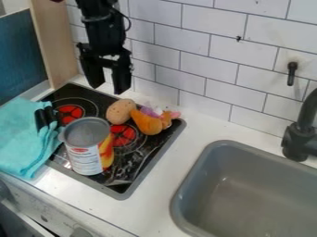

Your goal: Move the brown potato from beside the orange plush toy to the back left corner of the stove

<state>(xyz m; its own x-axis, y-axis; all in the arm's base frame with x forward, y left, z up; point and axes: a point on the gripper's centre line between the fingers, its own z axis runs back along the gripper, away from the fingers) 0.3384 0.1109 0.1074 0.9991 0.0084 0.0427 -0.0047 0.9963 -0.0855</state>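
Note:
The gripper picks up the brown potato-like toy by its rounded sides next, to move it from beside the orange drumstick-shaped toy (pixel 146 122).
The black gripper (pixel 109 87) hangs over the back of the stove, its two fingers apart with nothing between them. Below it and slightly right, a brown potato-like object (pixel 120 111) lies on the cooktop (pixel 143 159). Against that sits an orange drumstick-shaped toy (pixel 146 122), with small purple and pink items (pixel 150 111) behind it. A can with a grey end up (pixel 85 146) stands on the front part of the stove, and a yellow-red patch (pixel 106 152) is on its label. On the left, a turquoise cloth (pixel 26 139) overlaps the stove's edge, with black objects (pixel 44 117) on it.
A grey sink (pixel 213 150) with a black faucet (pixel 298 139) is at the right. White tiled wall (pixel 204 60) runs behind the counter (pixel 207 122), with a black hook (pixel 292 74) on it. A wooden panel (pixel 54 41) stands at the back left.

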